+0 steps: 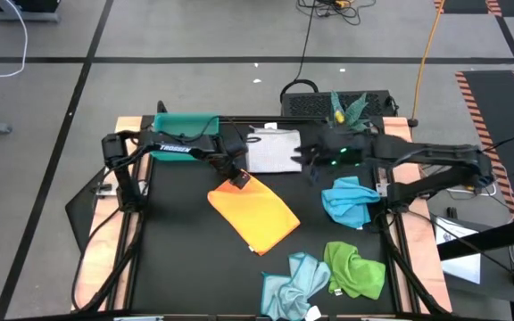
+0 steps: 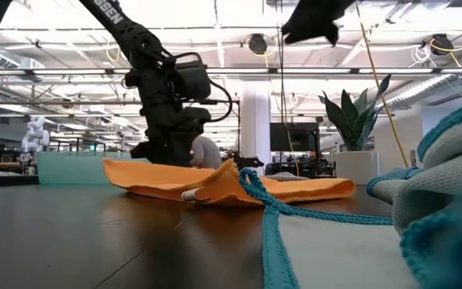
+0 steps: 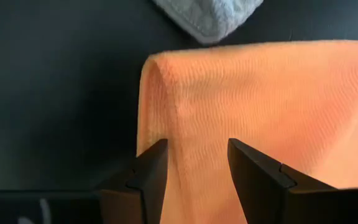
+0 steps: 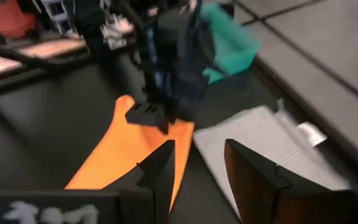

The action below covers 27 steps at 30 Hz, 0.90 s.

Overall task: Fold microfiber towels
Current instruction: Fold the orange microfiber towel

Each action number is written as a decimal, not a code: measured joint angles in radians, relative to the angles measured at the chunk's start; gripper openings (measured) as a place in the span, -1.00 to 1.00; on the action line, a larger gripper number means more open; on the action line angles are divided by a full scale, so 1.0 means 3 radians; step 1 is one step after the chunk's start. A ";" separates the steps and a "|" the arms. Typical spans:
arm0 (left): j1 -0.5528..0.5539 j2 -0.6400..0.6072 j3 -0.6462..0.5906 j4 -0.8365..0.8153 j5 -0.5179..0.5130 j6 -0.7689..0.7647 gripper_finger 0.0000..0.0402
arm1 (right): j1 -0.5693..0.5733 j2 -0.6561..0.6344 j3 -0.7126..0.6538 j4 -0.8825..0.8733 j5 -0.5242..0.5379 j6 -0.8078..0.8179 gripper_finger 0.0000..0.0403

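Observation:
My left gripper's fingers straddle the towel's folded edge (image 3: 174, 118) in the left wrist view, would hold the yellow-orange towel now and need to close.
A yellow-orange towel (image 1: 255, 217), folded into a rectangle, lies flat mid-table. My left gripper (image 3: 197, 149) stands open over the end of it nearest the teal tray, pointing steeply down, one finger at the towel's folded edge (image 3: 151, 106) and one over the cloth. My right gripper (image 4: 199, 149) is open and empty, raised high over the table's far right (image 1: 309, 168). A folded white-grey towel (image 1: 271, 150) lies flat at the far edge. A bright blue towel (image 1: 346, 201), a green one (image 1: 357, 269) and a pale blue one (image 1: 291, 287) lie crumpled on the right and near side. My left gripper comes at the orange towel's tray-side end (image 3: 185, 124) from above, slanting, with its fingers spread over the cloth beside the folded edge. I cannot tell whether the fingertips touch the towel. The towel lies flat on the table.
A rigid teal tray (image 1: 186, 135) stands at the table's far left corner. A potted plant (image 1: 346, 109) stands at the table's far right corner. Bare dark tabletop (image 1: 181, 259) lies on the near left.

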<state>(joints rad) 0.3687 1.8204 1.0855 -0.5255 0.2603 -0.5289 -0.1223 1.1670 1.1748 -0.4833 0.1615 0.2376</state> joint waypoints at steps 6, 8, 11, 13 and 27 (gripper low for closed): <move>0.0006 0.0031 0.0000 0.0106 -0.0037 -0.0134 -0.15 | -0.0145 -0.0322 0.0000 -0.0066 0.0000 -0.0183 -0.35; 0.0006 0.0031 0.0001 0.0091 -0.0019 -0.0171 -0.15 | -0.0174 -0.0374 0.0000 -0.0072 0.0002 -0.0232 -0.35; 0.0000 0.0031 0.0001 0.0090 0.0029 -0.0191 -0.15 | -0.0235 -0.0410 0.0000 -0.0135 0.0001 -0.0321 -0.35; -0.0014 0.0031 0.0001 0.0078 0.0076 -0.0191 -0.15 | -0.0272 -0.0413 0.0000 -0.0183 0.0000 -0.0342 -0.35; -0.0053 0.0031 0.0001 0.0078 -0.0085 -0.0186 -0.94 | -0.0359 -0.0413 0.0000 -0.0349 -0.0012 -0.0337 -0.36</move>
<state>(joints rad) 0.3528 1.8297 1.0859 -0.5020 0.2348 -0.5848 -0.2298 1.0431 1.1748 -0.5880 0.1577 0.1364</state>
